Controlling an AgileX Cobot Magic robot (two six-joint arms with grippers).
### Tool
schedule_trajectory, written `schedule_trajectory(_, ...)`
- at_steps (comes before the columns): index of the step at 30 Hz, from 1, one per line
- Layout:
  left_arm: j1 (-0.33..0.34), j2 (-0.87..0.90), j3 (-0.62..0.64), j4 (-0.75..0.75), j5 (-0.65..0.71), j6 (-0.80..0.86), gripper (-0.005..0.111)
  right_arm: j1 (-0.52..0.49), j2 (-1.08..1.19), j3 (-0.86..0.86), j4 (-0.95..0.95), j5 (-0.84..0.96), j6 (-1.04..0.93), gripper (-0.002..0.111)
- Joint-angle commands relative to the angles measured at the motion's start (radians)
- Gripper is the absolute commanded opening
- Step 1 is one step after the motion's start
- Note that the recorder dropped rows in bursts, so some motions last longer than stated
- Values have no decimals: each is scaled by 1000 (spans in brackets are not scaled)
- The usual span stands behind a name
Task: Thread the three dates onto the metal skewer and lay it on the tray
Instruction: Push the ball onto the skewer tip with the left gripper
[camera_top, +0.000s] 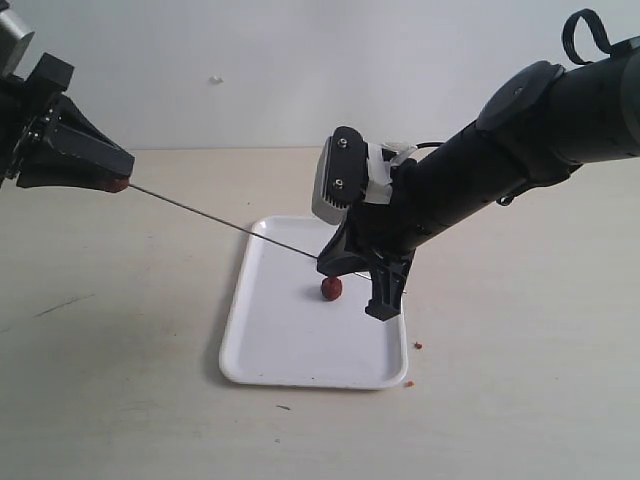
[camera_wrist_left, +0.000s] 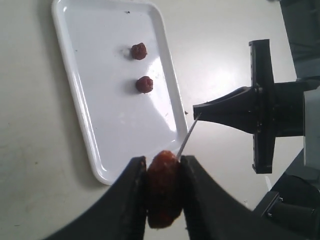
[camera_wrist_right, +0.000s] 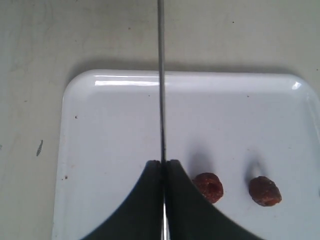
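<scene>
The skewer's end (camera_top: 134, 187) stops at the date (camera_top: 117, 184), so it's too early for my left gripper to let go. It should keep holding the date and first push it about 3 cm farther along the skewer, toward my right gripper.
My left gripper (camera_top: 120, 181) (camera_wrist_left: 163, 162) is shut on one date (camera_wrist_left: 164, 190), held above the table at the left. The metal skewer (camera_top: 220, 218) (camera_wrist_left: 187, 137) (camera_wrist_right: 161, 75) enters that date and slopes down to the right. Its other end is pinched in my right gripper (camera_top: 324, 262) (camera_wrist_right: 163, 162), which is shut on it over the tray (camera_top: 290, 340) (camera_wrist_left: 95, 65) (camera_wrist_right: 110, 130). Two more dates (camera_wrist_right: 209, 186) (camera_wrist_right: 265, 190) lie loose on the tray, also seen as dates (camera_wrist_left: 138, 51) (camera_wrist_left: 144, 84). In the exterior view only one date (camera_top: 331, 288) shows, just below the right gripper.
Small reddish crumbs (camera_top: 418, 345) (camera_top: 408, 383) lie on the pale tabletop by the tray's right front corner. A thin dark mark (camera_top: 60, 305) is on the table at the left. A plain wall stands behind the table.
</scene>
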Motion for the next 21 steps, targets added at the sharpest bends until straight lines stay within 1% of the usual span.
schedule_trajectory(1, -24, -3, -8, -14, -18, 4, 26, 2, -2, 3, 5, 2, -8, 0)
schedule_trajectory(5, -26, -3, -8, -25, -14, 4, 26, 2, -2, 3, 52, 2, -32, 0)
schedule_trajectory(11, -28, -3, -6, -25, 2, 4, 26, 2, -2, 3, 57, 2, -34, 0)
schedule_trajectory(14, -46, -3, 2, -25, 2, 4, 26, 2, -2, 3, 95, -2, -55, 0)
schedule_trajectory(17, -82, -3, 5, -35, 2, 8, 26, 2, -2, 3, 131, -2, -78, 0)
schedule_trajectory(21, -84, -3, 5, -73, 8, 8, 26, 2, -2, 3, 151, -2, -78, 0)
